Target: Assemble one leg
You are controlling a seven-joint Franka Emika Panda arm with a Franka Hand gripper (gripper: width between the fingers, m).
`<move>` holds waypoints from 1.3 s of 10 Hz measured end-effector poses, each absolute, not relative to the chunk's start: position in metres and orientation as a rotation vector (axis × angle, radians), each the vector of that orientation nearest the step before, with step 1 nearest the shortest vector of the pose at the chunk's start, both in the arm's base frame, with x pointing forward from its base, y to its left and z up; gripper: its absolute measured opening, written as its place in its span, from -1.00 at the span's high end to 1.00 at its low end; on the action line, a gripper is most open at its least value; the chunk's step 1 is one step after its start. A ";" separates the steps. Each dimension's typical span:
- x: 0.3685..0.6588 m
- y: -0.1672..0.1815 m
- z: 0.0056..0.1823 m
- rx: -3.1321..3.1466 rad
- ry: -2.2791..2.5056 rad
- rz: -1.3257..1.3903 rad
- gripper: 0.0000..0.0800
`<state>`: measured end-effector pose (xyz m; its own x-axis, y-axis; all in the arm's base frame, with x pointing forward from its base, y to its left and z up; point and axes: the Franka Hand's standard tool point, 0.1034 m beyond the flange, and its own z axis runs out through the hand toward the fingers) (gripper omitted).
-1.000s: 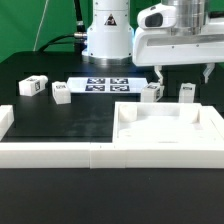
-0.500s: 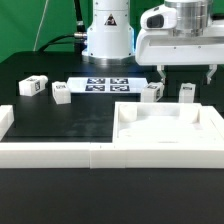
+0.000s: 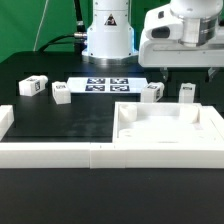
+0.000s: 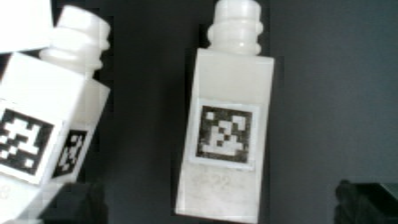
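Observation:
My gripper takes hold of the white leg by its tagged body (image 3: 187, 94) (image 4: 224, 138) next, which leaves the leg's rounded end free to join the tabletop panel.
Four small white legs with square tags lie on the black table. Two are at the exterior view's left (image 3: 32, 86) (image 3: 61, 92) and two at its right (image 3: 152, 92) (image 3: 187, 92). My gripper (image 3: 186, 74) hangs open above the rightmost leg, apart from it. In the wrist view that leg (image 4: 228, 120) lies lengthwise between my dark fingertips (image 4: 63, 203), with the gripper (image 4: 217, 205) empty. The neighbouring leg (image 4: 45, 110) lies tilted beside it.
The large white square tabletop panel (image 3: 165, 128) with a raised rim lies in front of the right-hand legs. The marker board (image 3: 105, 85) lies at the back centre. A white L-shaped barrier (image 3: 50, 152) runs along the front. The robot base (image 3: 108, 35) stands behind.
My gripper has shifted slightly toward the exterior view's right above the right-hand legs. The legs and the panel have not moved.

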<state>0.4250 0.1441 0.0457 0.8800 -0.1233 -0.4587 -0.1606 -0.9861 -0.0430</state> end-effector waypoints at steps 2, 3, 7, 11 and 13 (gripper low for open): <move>0.425 0.142 0.044 -2.901 0.224 0.965 -0.62; 0.423 0.142 0.043 -2.870 0.219 1.061 -0.62; 0.420 0.147 0.030 -2.783 0.194 1.286 -0.62; 0.411 0.154 0.015 -2.795 0.187 1.281 -0.62; 0.407 0.154 0.010 -2.792 0.185 1.297 -0.62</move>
